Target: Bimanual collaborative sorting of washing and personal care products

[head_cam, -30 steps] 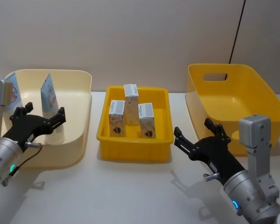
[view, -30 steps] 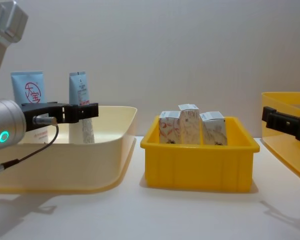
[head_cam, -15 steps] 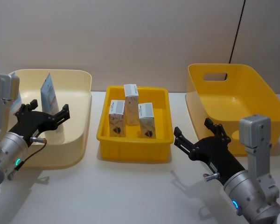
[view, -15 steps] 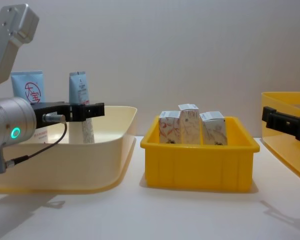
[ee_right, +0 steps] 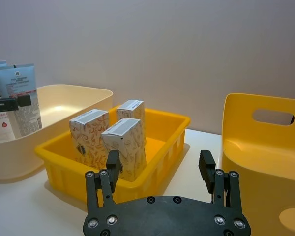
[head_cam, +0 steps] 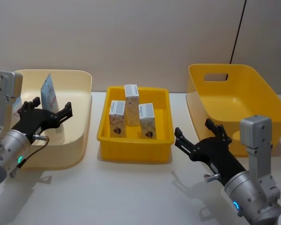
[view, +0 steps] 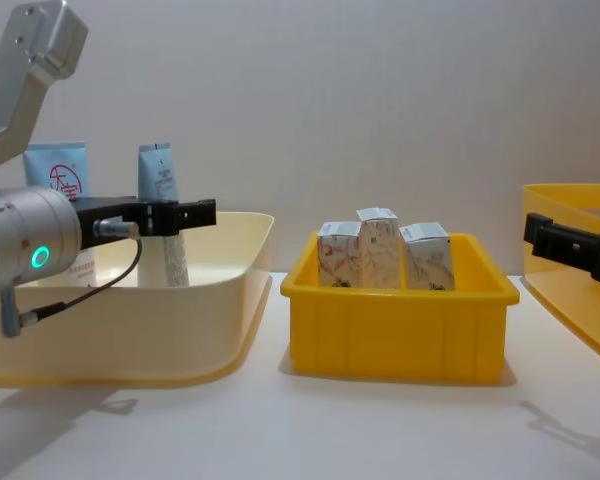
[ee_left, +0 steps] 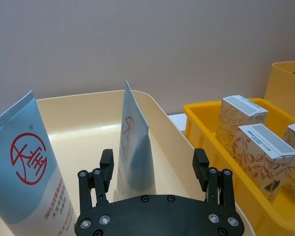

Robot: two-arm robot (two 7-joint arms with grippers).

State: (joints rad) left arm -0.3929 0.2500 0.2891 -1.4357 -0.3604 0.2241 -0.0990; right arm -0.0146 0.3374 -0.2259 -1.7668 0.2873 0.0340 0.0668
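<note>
I next need to grip the squeeze tube with my left gripper around its middle, where the blue meets the white, to sort it into the deep yellow bin [head_cam: 236, 105].
Two white and light blue tubes with a red round mark [ee_left: 29, 162] stand upright in the cream bin [head_cam: 77, 131]. My left gripper [ee_left: 154, 164] hangs open over that bin, its fingers either side of the right-hand white and light blue tube [view: 160, 175] but short of it. Three small cartons [head_cam: 131, 110] with reddish-brown print stand in the yellow tray [head_cam: 133, 150]. My right gripper [head_cam: 193, 129] hovers open above the table, right of the tray, with nothing between its fingers.
A large deep yellow bin [head_cam: 234, 103] with a handle slot stands at the right, beside my right gripper [ee_right: 160, 164]. Bare white table lies in front of the tray and bins. A plain wall closes the back.
My left gripper has moved forward and to the right over the cream bin, nearer the right-hand white and light blue tube. The right arm, cartons and bins have stayed put.
</note>
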